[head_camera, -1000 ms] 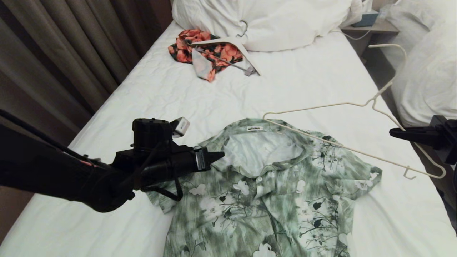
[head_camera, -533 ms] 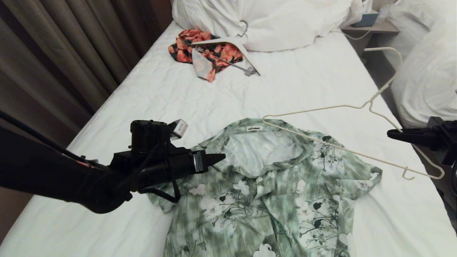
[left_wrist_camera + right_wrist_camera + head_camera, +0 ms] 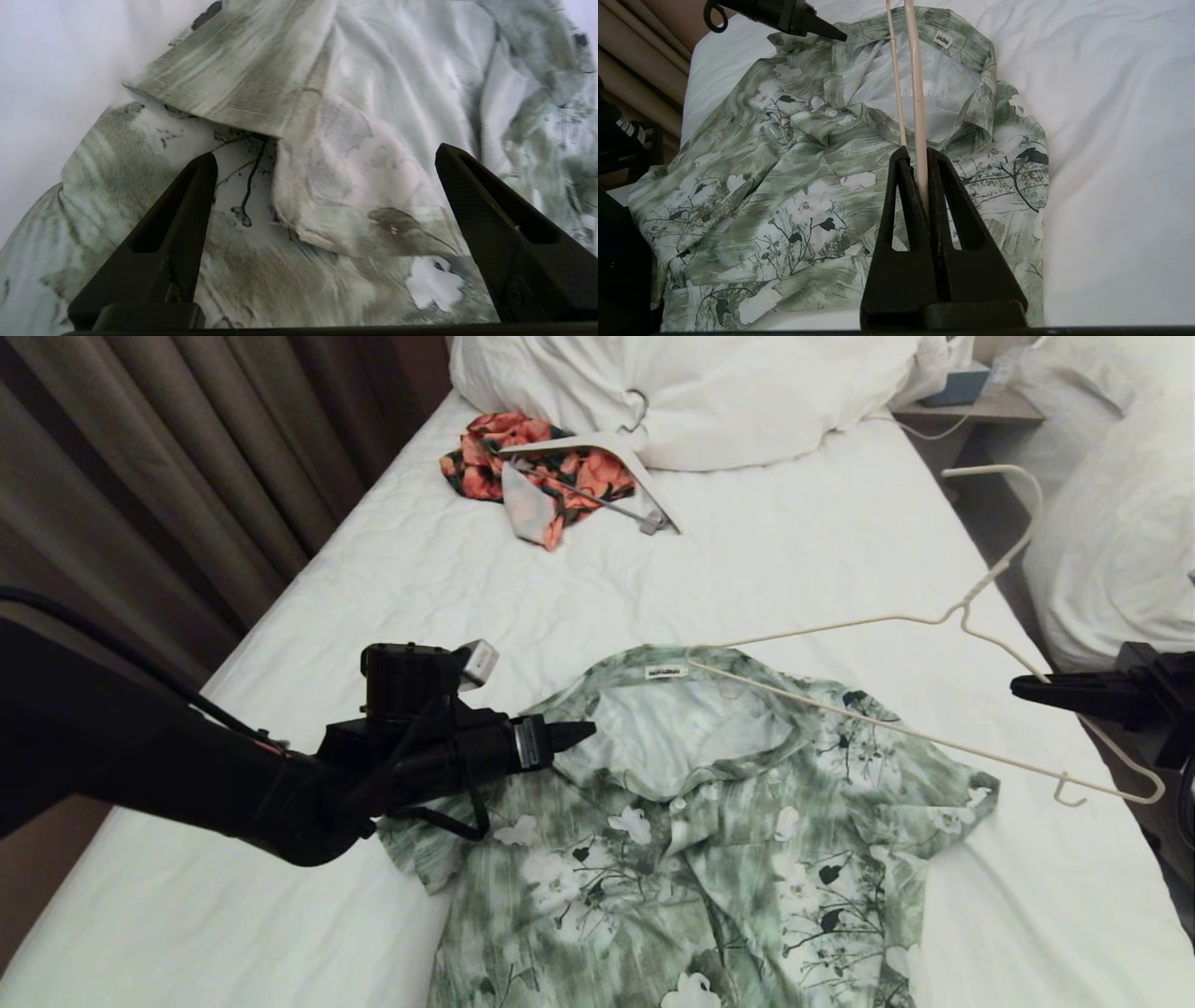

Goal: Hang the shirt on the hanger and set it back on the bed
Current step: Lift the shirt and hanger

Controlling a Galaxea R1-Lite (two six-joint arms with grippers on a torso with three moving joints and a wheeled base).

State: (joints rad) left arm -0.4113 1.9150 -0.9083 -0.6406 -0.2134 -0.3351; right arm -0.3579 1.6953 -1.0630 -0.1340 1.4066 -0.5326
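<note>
Next, my left gripper grips the shirt's front edge under the collar (image 3: 572, 767) to draw the neckline open over the cream hanger (image 3: 966, 607).
The green and white floral shirt (image 3: 709, 840) lies flat on the bed (image 3: 448, 597), collar open toward the pillows. My left gripper (image 3: 583, 733) hovers low at the collar's left edge. Its jaws stand wide open over the collar fold (image 3: 327, 140), with nothing between them (image 3: 325, 151). My right gripper (image 3: 1027, 689), at the bed's right edge, is shut on the thin cream hanger (image 3: 966, 607). It holds the hanger above the shirt, with the far tip over the collar near the label. In the right wrist view the wire (image 3: 915, 70) runs out from the closed jaws (image 3: 917, 156) across the shirt (image 3: 784, 186).
An orange-red floral garment (image 3: 551, 476) under a thicker white hanger (image 3: 607, 441) lies near the white pillows (image 3: 728, 392). Brown curtains (image 3: 168, 476) hang along the left side. A second bed (image 3: 1120, 523) and a nightstand (image 3: 971, 403) are on the right.
My left gripper has opened wider and edged a little further toward the collar. The hanger has tilted slightly, its hook dropping lower. The right gripper has stayed where it was.
</note>
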